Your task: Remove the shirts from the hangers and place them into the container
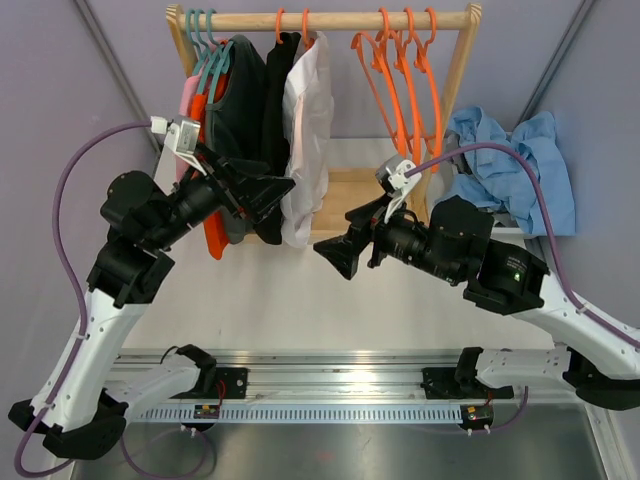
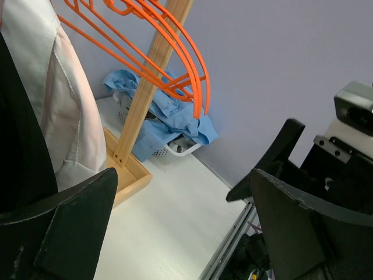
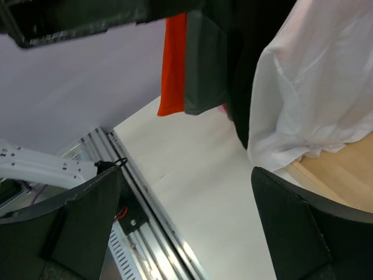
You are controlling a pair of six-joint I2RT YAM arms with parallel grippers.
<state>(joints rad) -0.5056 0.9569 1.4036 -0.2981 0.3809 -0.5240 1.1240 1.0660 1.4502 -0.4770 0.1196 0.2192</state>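
My right gripper will reach for the white shirt and grab it by its near shoulder edge (image 1: 301,146), so the orange hanger stays free to take out.
Five shirts hang on the left half of the rack: pink (image 1: 188,100), orange (image 1: 214,238), dark grey (image 1: 238,85), black (image 1: 276,120) and white (image 1: 308,130). They hang on teal hangers (image 1: 205,42) and orange ones. Several bare orange hangers (image 1: 400,80) hang at the right. Light blue shirts (image 1: 520,165) are heaped in the white container (image 2: 169,153) right of the rack. My left gripper (image 1: 270,192) is open and empty, level with the lower black and grey shirts. My right gripper (image 1: 335,250) is open and empty, low beside the white shirt's hem (image 3: 315,87).
The wooden rail (image 1: 330,20) rests on slanted posts (image 2: 148,87) over a flat wooden tray base (image 1: 350,195). Purple walls close in behind and at both sides. A metal rail (image 1: 340,385) carrying the arm bases runs along the table's near edge.
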